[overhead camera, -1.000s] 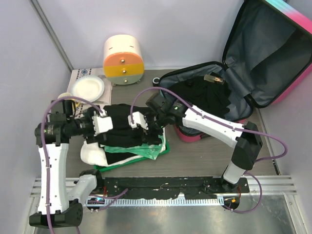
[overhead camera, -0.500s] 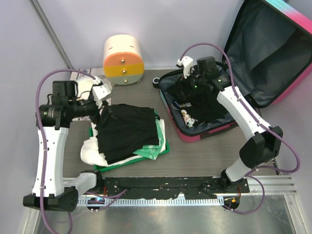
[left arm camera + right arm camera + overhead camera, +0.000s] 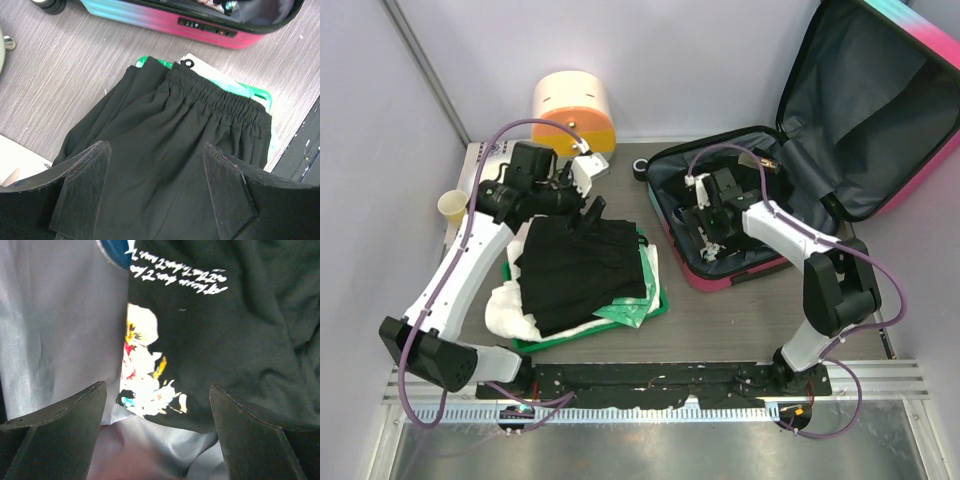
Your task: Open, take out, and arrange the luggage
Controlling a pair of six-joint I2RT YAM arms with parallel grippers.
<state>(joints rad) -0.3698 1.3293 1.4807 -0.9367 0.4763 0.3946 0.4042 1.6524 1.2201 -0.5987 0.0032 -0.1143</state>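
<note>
My right gripper lowers first and then closes on the flowered corner (image 3: 709, 250) (image 3: 151, 398). That corner lies flat below my open fingers, so closing now would miss.
The luggage (image 3: 880, 150) stands open at the right, its pink-and-turquoise lid leaning back and showing grey lining. My right gripper (image 3: 705, 232) is down inside its lower half, open, just above a black printed T-shirt (image 3: 225, 330) and the grey lining (image 3: 60, 315); nothing is between its fingers (image 3: 75, 425). Black shorts (image 3: 582, 270) lie spread on top of the pile on the green tray (image 3: 657, 305). My left gripper (image 3: 590, 215) hovers open over the back edge of the shorts (image 3: 165, 125), its fingers (image 3: 227, 190) apart and empty. The luggage shell (image 3: 150, 15) shows beyond the shorts.
A round cream-and-orange drawer box (image 3: 572, 110) stands at the back behind the left arm. A yellow mug (image 3: 451, 206) sits at the left and a black wheel at the corner of the luggage. White cloth (image 3: 510, 310) sticks out from under the shorts.
The left arm has swung from the left side round to above the shorts. The right gripper has dropped lower into the luggage, onto the printed T-shirt, and opened wider.
</note>
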